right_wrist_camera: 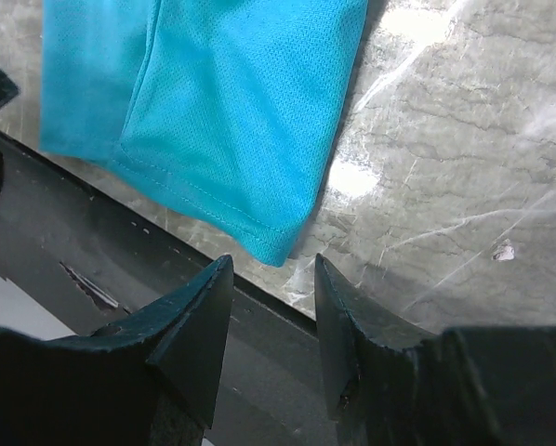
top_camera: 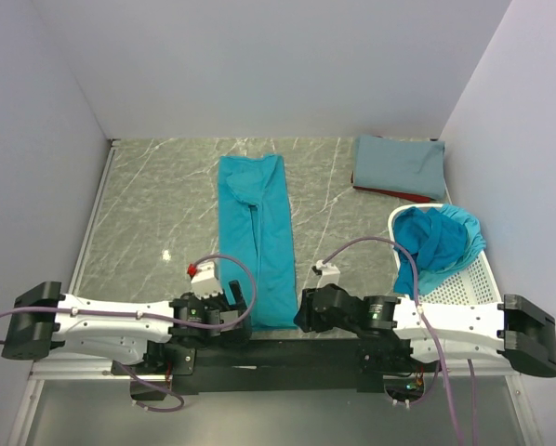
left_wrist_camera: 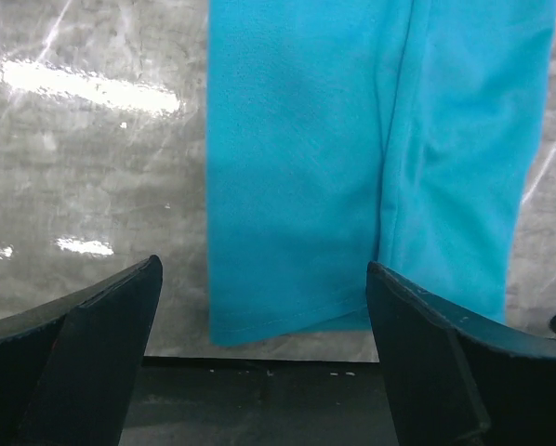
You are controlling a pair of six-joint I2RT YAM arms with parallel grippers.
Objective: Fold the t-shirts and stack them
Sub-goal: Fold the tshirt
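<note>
My left gripper is going to grab the teal t-shirt by its near hem's outer corner [left_wrist_camera: 229, 329] next, opposite my right gripper. It will then fold the hem evenly over the t-shirt.
A teal t-shirt [top_camera: 258, 237] lies as a long narrow strip down the middle of the table, its hem at the near edge. My left gripper [top_camera: 236, 302] sits at the hem's left corner. In the left wrist view its jaws [left_wrist_camera: 264, 269] stand wide open, and the hem [left_wrist_camera: 297, 316] lies just beyond them, ungripped. My right gripper [top_camera: 301, 311] is at the hem's right corner. Its jaws [right_wrist_camera: 273, 260] are partly open, and the shirt's corner [right_wrist_camera: 259, 223] lies just ahead of the gap. A folded grey-blue t-shirt [top_camera: 399, 165] rests on a dark red one [top_camera: 403, 194] at the back right.
A white perforated basket [top_camera: 469, 283] at the right holds crumpled teal t-shirts [top_camera: 436, 243]. White walls close in the table on three sides. The black mounting rail [top_camera: 278, 348] runs along the near edge under both grippers.
</note>
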